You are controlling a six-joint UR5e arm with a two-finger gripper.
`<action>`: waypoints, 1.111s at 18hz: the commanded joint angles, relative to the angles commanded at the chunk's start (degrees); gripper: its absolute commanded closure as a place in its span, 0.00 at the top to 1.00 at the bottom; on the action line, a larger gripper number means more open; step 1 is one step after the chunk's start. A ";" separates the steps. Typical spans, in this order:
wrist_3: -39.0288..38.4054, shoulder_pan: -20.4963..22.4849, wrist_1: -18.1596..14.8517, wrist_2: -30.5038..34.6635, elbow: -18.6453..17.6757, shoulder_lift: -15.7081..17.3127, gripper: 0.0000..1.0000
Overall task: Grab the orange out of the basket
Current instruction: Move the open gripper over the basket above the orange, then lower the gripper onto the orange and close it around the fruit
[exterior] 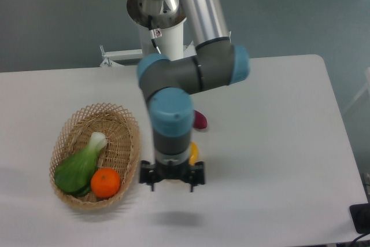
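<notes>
Next, my gripper grabs the orange [105, 183] by its round sides to pick it out of the wicker basket.
The orange [105, 183] is a small glossy round fruit lying in the near end of the light tan wicker basket [121, 121], beside a green leafy vegetable [80, 165]. My gripper [171, 181] hangs open above the table just right of the basket's rim, about a hand's width from the orange. Nothing is between its fingers.
A yellow-orange mango-like fruit [193, 153] lies mostly hidden behind my wrist. A dark red oblong fruit [200, 120] peeks out behind the arm. The robot base [162, 33] stands at the table's back edge.
</notes>
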 joint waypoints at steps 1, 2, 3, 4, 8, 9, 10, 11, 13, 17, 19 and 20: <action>-1.15 -1.14 -0.53 0.09 -0.09 0.00 1.00; -1.43 -2.20 -1.66 0.00 -0.09 0.00 1.00; -1.43 -3.43 -3.76 -0.09 -0.09 -0.09 1.00; -1.43 -4.05 -4.74 -0.09 -0.26 -0.09 1.00; -2.66 -6.60 -6.42 -0.70 -2.11 -0.17 1.00; -3.10 -6.60 -6.42 -0.70 -2.11 -0.44 1.00; -3.54 -6.60 -6.33 -0.70 -2.20 -0.79 1.00; -3.80 -6.60 -6.33 -0.79 -2.20 -0.97 1.00; -4.59 -6.69 -6.25 -0.79 -2.20 -1.40 1.00; -5.73 -6.69 -5.89 -0.79 -2.02 -2.63 1.00; -5.82 -6.69 -5.89 -0.79 -1.85 -2.90 1.00; -6.00 -6.69 -5.89 -0.79 -1.76 -3.07 1.00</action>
